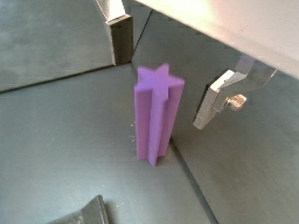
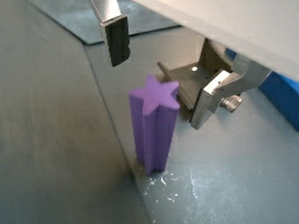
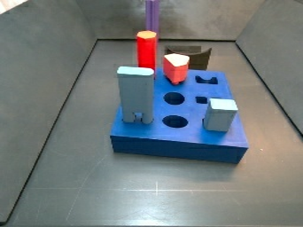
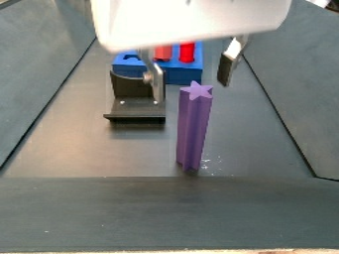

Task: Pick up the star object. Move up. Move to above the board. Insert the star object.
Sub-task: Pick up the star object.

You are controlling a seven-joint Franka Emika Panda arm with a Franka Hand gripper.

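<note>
My gripper grabs the purple prism by its upper part point(image 1: 159, 87) next, to insert the star object into the board.
The star object point(image 1: 156, 118) point(image 2: 155, 122) point(image 4: 195, 124) is a tall purple prism with ridged sides, standing upright on the dark floor. My gripper point(image 1: 167, 70) point(image 2: 163, 70) point(image 4: 191, 87) hangs open over it, one finger on each side of its top and neither touching it. In a side view only part of the star object point(image 3: 153, 13) shows at the far end, behind the red hexagonal prism, and the gripper is out of frame. The board point(image 3: 178, 146) point(image 4: 129, 67) is a thick blue block with holes in its top, apart from the star object.
On the board stand a red hexagonal prism point(image 3: 147, 49), a light-blue tall block point(image 3: 134, 93), a small light-blue cube point(image 3: 221, 113) and a red-and-white piece point(image 3: 176, 66). The dark fixture point(image 4: 133, 104) point(image 2: 187, 74) point(image 3: 190, 55) sits between the board and the star object. Sloping walls close in both sides.
</note>
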